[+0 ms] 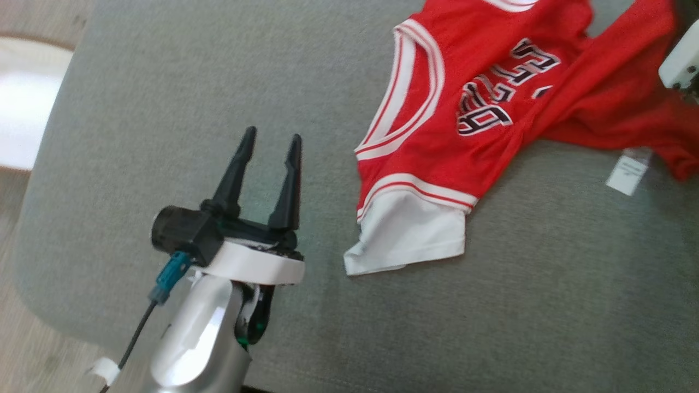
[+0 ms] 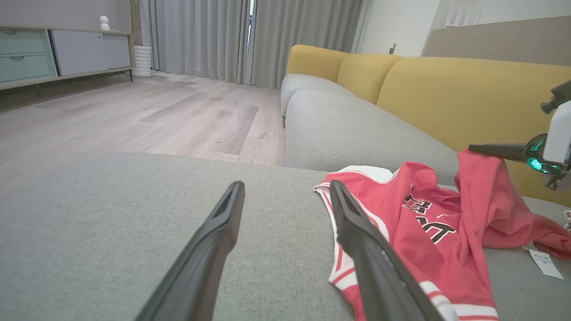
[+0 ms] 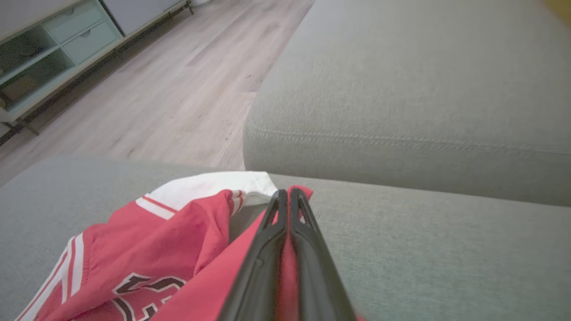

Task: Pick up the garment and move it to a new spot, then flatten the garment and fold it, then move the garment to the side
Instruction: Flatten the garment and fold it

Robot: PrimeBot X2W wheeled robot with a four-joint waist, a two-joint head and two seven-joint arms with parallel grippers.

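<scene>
The jersey's white sleeve will next be gripped by the sleeve's open edge (image 1: 403,264) with my left gripper. Then the rumpled red jersey (image 1: 478,85) can be spread flat.
The garment (image 1: 469,120) is a red basketball jersey with white trim and dark lettering, lying rumpled on the grey sofa seat (image 1: 164,109) at the upper right of the head view. My left gripper (image 1: 271,137) stands open over bare cushion, left of the jersey (image 2: 428,232), holding nothing. My right gripper (image 3: 287,194) is shut on a red fold of the jersey (image 3: 178,249), and that pinched part is lifted off the cushion. In the left wrist view, the right gripper (image 2: 473,149) holds the raised red cloth at the right edge.
A white label (image 1: 628,172) trails from the jersey on the cushion. Yellow back cushions (image 2: 468,89) rise behind the seat. A second grey seat cushion (image 3: 401,111) lies beyond. Wooden floor (image 2: 134,116) and a low cabinet (image 2: 44,58) are past the sofa's edge.
</scene>
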